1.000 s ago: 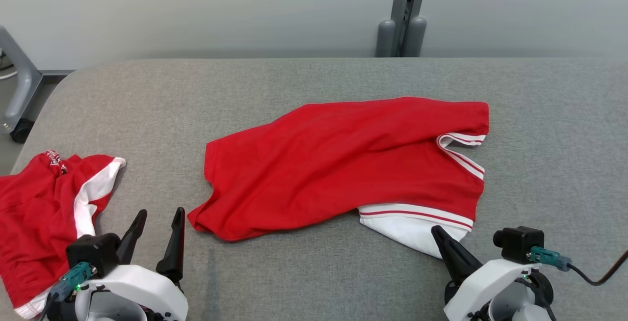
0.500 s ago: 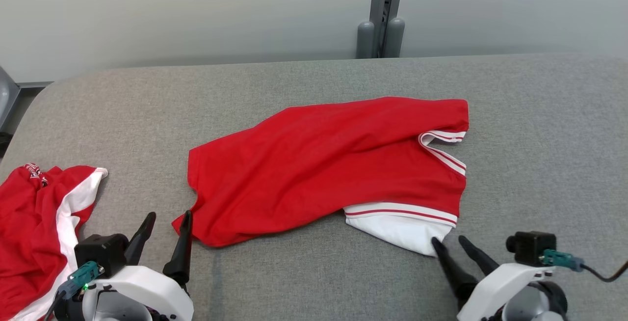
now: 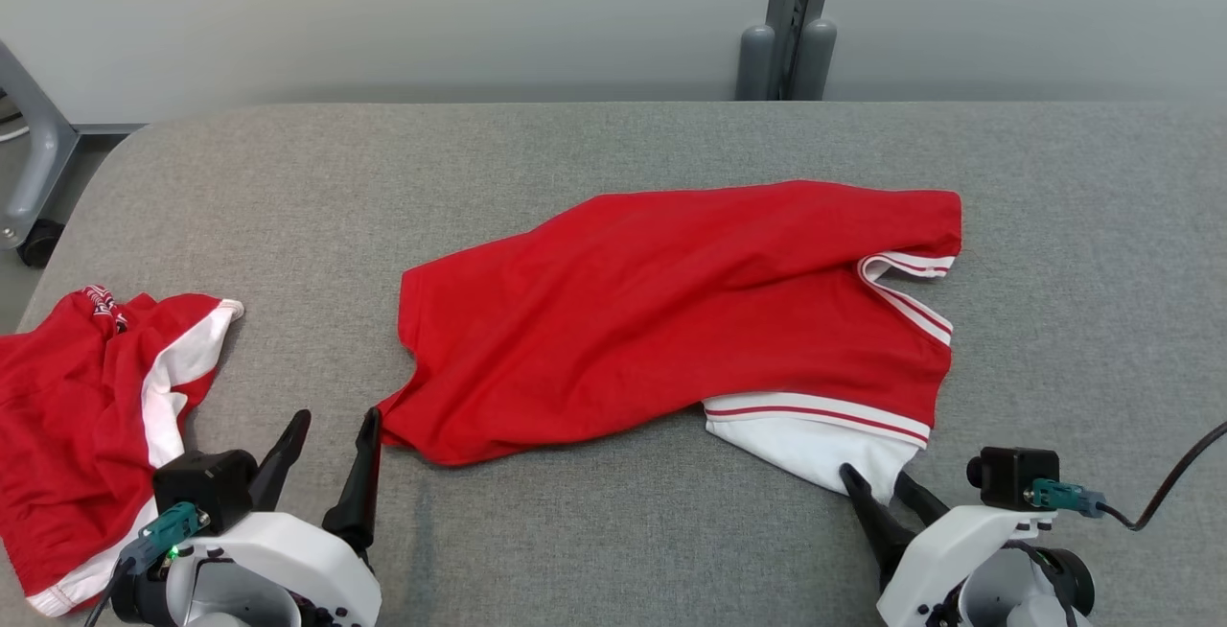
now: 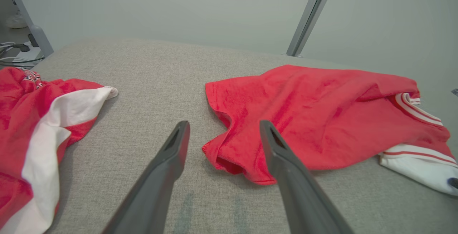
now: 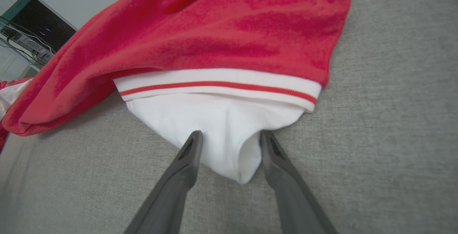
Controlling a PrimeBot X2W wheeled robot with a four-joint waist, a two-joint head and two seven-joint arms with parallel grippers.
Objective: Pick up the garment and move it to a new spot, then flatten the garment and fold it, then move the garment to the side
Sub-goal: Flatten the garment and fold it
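Note:
The rumpled red shirt needs to be flattened, so my right gripper next needs to grab its white sleeve by the tip.
The garment is a red shirt with white, red-striped trim, lying rumpled across the middle of the grey table. My left gripper stands open at its near left corner, and in the left wrist view that red corner lies between and just beyond the left gripper. My right gripper is open at the near right. In the right wrist view the tip of the white sleeve lies between the fingers of the right gripper, which are not closed on it.
A second red and white garment lies bunched at the table's left edge, close to my left arm. A grey post rises behind the table's far edge. A black cable trails from the right wrist.
The right gripper went from shut to open and now straddles the white sleeve tip. The left gripper has come closer to the red corner. The head camera swung right and back.

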